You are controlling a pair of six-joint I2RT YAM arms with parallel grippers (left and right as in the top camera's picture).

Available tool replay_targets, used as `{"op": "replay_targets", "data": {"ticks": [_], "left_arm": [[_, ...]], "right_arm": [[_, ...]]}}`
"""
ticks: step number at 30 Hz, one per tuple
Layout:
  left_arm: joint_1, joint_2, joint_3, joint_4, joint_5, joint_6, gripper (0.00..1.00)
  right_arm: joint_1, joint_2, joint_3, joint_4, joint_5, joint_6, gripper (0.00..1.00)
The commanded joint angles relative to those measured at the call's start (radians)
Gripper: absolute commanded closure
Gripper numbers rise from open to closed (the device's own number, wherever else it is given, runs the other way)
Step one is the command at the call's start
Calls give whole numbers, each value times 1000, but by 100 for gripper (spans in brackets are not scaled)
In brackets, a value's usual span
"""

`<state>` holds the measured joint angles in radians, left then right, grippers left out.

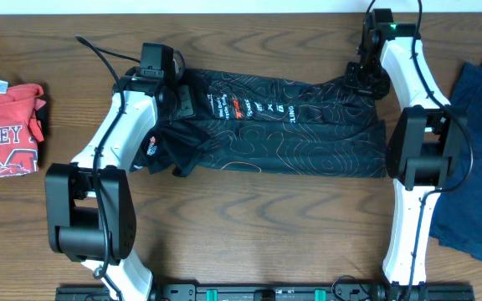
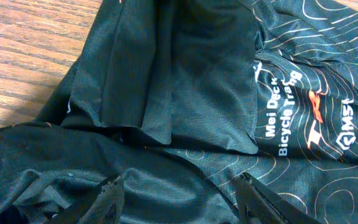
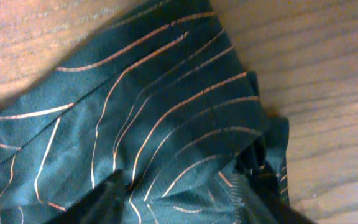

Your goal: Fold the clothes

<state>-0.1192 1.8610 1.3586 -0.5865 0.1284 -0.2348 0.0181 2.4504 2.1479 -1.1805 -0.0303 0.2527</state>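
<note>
The left gripper grabs the rumpled end of the black jersey (image 1: 308,138) next, opposite my right gripper, to stretch the jersey for folding.
The black jersey (image 1: 308,138) with thin wavy lines lies spread across the middle of the table, its logos facing up. Its left end is rumpled and partly folded over. My left gripper (image 1: 178,90) sits over that rumpled end. In the left wrist view the left gripper (image 2: 178,183) is open, with a soft mound of the jersey (image 2: 191,81) between its fingers. My right gripper (image 1: 365,82) is at the jersey's far right corner. In the right wrist view the right gripper (image 3: 182,186) has its fingers apart and pressed into the jersey (image 3: 154,106), which puckers between them near the hem.
A folded red T-shirt (image 1: 5,130) with white lettering lies at the table's left edge. A dark blue garment (image 1: 479,150) lies at the right edge, beside the right arm. Bare wooden table (image 1: 266,217) shows in front of the jersey.
</note>
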Motion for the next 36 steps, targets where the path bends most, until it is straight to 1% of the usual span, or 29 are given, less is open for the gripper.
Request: {"op": "replay_targets", "data": {"ticks": [1, 3, 8, 10, 12, 14, 15, 18, 23, 24, 25, 27, 28, 31, 32, 33, 36], "left_arm": [[5, 10, 28, -3, 3, 14, 40], [5, 10, 28, -3, 3, 14, 40], [5, 10, 28, -3, 2, 14, 40], [5, 10, 28, -3, 2, 17, 40], [5, 10, 28, -3, 2, 17, 40], [5, 10, 28, -3, 2, 17, 40], [5, 10, 28, -4, 3, 17, 40], [5, 10, 27, -4, 2, 17, 40], [5, 17, 27, -8, 3, 13, 40], [5, 24, 27, -8, 11, 13, 37], [5, 31, 27, -8, 23, 12, 32], [6, 52, 27, 5, 46, 11, 27], [6, 65, 27, 18, 48, 11, 26], [6, 101, 28, 84, 75, 9, 28], [7, 109, 28, 113, 96, 9, 29], [7, 115, 28, 142, 108, 3, 32], [8, 127, 28, 225, 109, -33, 34]], "right_arm": [[2, -10, 13, 19, 0, 28, 61], [2, -10, 13, 29, -4, 32, 67], [3, -10, 13, 38, -4, 47, 69], [3, -10, 12, 39, -4, 47, 72], [3, -10, 11, 38, -3, 50, 80], [3, -9, 8, 38, -3, 59, 96], [3, -8, 7, 39, -3, 63, 99], [3, 1, 6, 41, -3, 89, 99], [1, 2, 7, 55, 0, 91, 99], [1, 2, 7, 55, 0, 91, 99], [1, 2, 7, 55, 0, 90, 99], [1, 2, 7, 55, 0, 85, 99], [1, 2, 7, 55, 0, 82, 99], [1, 2, 7, 50, -5, 75, 99], [1, 2, 7, 46, -5, 72, 99], [1, 2, 7, 42, -5, 70, 99], [1, 2, 7, 32, -5, 61, 99]]}}
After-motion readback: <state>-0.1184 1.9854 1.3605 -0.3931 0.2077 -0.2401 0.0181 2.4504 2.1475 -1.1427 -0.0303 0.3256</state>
